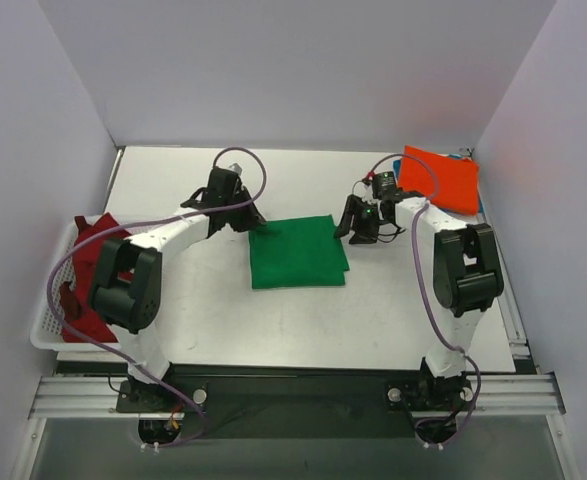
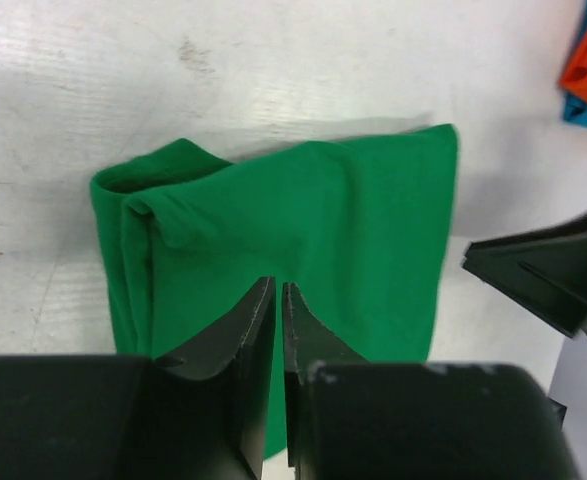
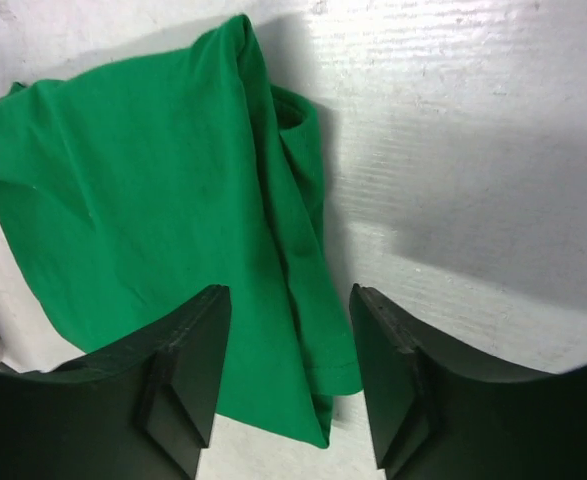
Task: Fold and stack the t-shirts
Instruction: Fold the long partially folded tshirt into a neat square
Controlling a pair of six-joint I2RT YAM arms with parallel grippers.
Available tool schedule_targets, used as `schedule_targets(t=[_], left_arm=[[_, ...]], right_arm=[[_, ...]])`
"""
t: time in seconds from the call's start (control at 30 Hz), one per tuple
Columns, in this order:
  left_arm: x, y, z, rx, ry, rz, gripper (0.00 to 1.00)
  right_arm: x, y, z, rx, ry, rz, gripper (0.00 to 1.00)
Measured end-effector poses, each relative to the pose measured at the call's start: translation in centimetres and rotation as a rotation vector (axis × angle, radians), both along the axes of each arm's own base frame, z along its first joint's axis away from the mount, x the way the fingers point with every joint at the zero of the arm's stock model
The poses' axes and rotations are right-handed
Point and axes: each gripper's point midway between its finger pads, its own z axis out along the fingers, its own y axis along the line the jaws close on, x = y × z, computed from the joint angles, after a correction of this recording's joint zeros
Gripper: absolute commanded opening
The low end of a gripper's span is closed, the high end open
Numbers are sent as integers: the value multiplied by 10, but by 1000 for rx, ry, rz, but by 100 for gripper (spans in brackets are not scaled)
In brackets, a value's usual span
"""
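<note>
I will stack the green t-shirt still folded, so next I will use my right gripper to grab the folded green t-shirt's edge (image 1: 339,244) (image 3: 288,249) nearest the orange-red t-shirt, with the layers together.
A bright green t-shirt (image 1: 298,252) lies folded into a rectangle in the middle of the table. My left gripper (image 1: 254,221) is over its far left corner; in the left wrist view (image 2: 278,292) the jaws are shut with nothing between them, just above the green t-shirt (image 2: 303,250). My right gripper (image 1: 357,229) is at the shirt's far right corner; in the right wrist view (image 3: 285,330) it is open and empty, its fingers astride the edge of the green t-shirt (image 3: 153,200). An orange-red t-shirt (image 1: 441,178) lies folded at the back right on a blue t-shirt (image 1: 480,198).
A white slatted basket (image 1: 48,325) at the left edge holds dark red t-shirts (image 1: 91,262). The side walls stand close on both sides. The right gripper's finger (image 2: 553,268) shows at the right of the left wrist view.
</note>
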Motion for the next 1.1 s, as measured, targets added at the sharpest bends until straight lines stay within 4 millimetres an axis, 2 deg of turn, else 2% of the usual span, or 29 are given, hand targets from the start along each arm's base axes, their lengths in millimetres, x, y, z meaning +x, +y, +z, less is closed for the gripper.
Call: schedule_targets(t=[0.1, 0.2, 0.33, 0.43, 0.67, 0.77, 0.97, 1.1], left_arm=[[7, 4, -32, 32, 65, 5, 17], [15, 7, -58, 63, 112, 5, 15], [29, 18, -77, 76, 145, 16, 15], [33, 29, -85, 65, 167, 34, 20], [39, 34, -80, 21, 166, 35, 32], [41, 31, -73, 5, 157, 22, 36], [40, 28, -43, -18, 111, 12, 38], [16, 17, -16, -54, 70, -7, 38]], right_arm=[[-7, 6, -3, 1, 6, 6, 47], [-15, 18, 2, -6, -11, 23, 48], [-25, 40, 12, -8, -47, 71, 47], [-29, 50, 9, -9, -44, 96, 47], [-27, 37, -20, -39, 18, 71, 48], [-29, 29, -27, -46, 35, 57, 51], [-17, 4, -23, -48, 19, 10, 66], [-2, -5, -19, -46, -6, 9, 67]])
